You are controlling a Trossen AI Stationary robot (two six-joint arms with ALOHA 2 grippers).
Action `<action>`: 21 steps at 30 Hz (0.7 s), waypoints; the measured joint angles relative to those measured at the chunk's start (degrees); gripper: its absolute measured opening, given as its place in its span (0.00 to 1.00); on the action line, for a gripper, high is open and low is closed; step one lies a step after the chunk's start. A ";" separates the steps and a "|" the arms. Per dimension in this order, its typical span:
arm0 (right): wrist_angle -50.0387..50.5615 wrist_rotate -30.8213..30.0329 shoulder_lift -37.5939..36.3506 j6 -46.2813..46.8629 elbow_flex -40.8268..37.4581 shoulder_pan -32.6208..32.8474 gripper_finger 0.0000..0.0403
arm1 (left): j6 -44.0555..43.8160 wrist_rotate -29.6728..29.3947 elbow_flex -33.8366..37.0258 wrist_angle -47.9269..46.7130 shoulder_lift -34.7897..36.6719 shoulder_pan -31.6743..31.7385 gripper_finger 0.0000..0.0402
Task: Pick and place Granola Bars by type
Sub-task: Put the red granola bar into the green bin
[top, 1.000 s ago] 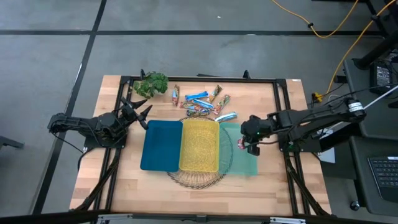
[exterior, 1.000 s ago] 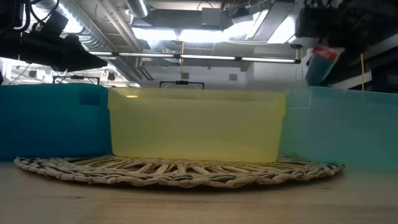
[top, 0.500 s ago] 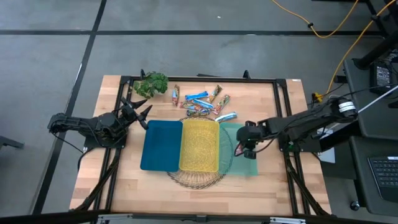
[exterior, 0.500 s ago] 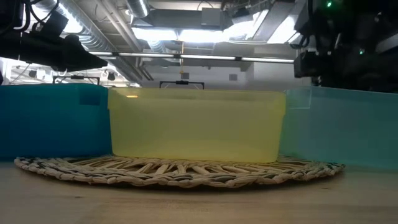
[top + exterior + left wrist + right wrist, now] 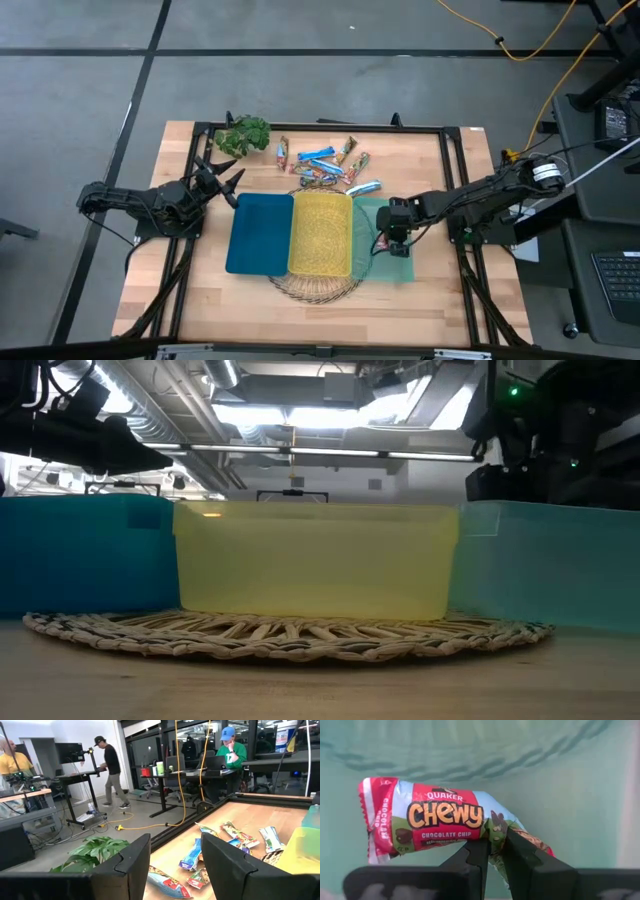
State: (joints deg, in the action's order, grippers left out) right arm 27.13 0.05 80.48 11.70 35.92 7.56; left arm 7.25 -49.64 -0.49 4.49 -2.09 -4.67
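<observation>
The red granola bar (image 5: 435,822) lies low over the pale green bin's bottom, inside the bin's sides, so it is now time for my right gripper to open.
A red Quaker Chewy chocolate chip granola bar (image 5: 435,822) sits in my right gripper (image 5: 492,849), which is shut on it low inside the pale green bin (image 5: 405,262). In the high view that gripper (image 5: 390,238) is over the bin's right half, the bar (image 5: 380,244) at its tip. The other granola bars (image 5: 325,165), blue-white and red-brown, lie in a loose pile on the wood beyond the bins. My left gripper (image 5: 225,180) waits open at the table's left, left of the blue bin (image 5: 260,232); its wrist view shows the pile (image 5: 235,836) past its open fingers. My right gripper pinches the red bar between its two fingers (image 5: 475,857) at the wrapper's right-hand part (image 5: 496,827), short of the crimped end, with the fingers lying across the bar. It comes from above, pointing down into the bin. Whether the bar touches the bin floor, I cannot tell.
Three bins stand side by side on a woven round mat (image 5: 318,288): blue, yellow (image 5: 320,232), pale green. A green leafy plant (image 5: 243,134) lies at the far left. A dark frame (image 5: 455,160) runs round the table. People stand in the room behind (image 5: 111,770).
My right gripper has moved toward the table's left and down, carrying the red bar from above the pale green bin's rim into the bin; in the low view the bar has dropped out of sight behind the bin wall. It has stayed shut on the bar.
</observation>
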 joint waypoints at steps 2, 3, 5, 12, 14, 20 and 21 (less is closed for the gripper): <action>-0.06 0.29 -0.18 0.09 0.00 -0.54 0.17 | 0.00 0.00 0.00 0.00 0.00 0.00 0.42; -0.09 0.28 -0.32 0.07 0.00 -0.77 0.18 | 0.00 0.01 0.00 0.00 -0.02 -0.02 0.42; -0.11 0.24 -0.57 -0.01 -0.04 -1.32 0.21 | 0.00 0.00 0.00 0.00 -0.02 0.00 0.42; 0.23 0.22 -0.69 0.08 0.22 -2.97 0.33 | 0.00 0.01 0.00 0.00 -0.02 0.00 0.42; 0.29 0.22 -0.69 -0.23 1.07 -3.27 0.35 | 0.00 -0.01 0.00 0.00 -0.02 0.00 0.42; 1.24 0.02 -0.69 -3.02 5.51 -3.93 0.39 | 0.00 -0.01 0.00 0.00 0.00 -0.02 0.42; 1.79 0.02 -0.71 -3.63 6.42 -4.03 0.39 | 0.00 0.01 0.00 0.00 -0.02 0.00 0.42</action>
State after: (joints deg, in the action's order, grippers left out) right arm 28.92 0.07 79.77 8.07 42.34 3.52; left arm 7.25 -49.63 -0.49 4.49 -2.11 -4.67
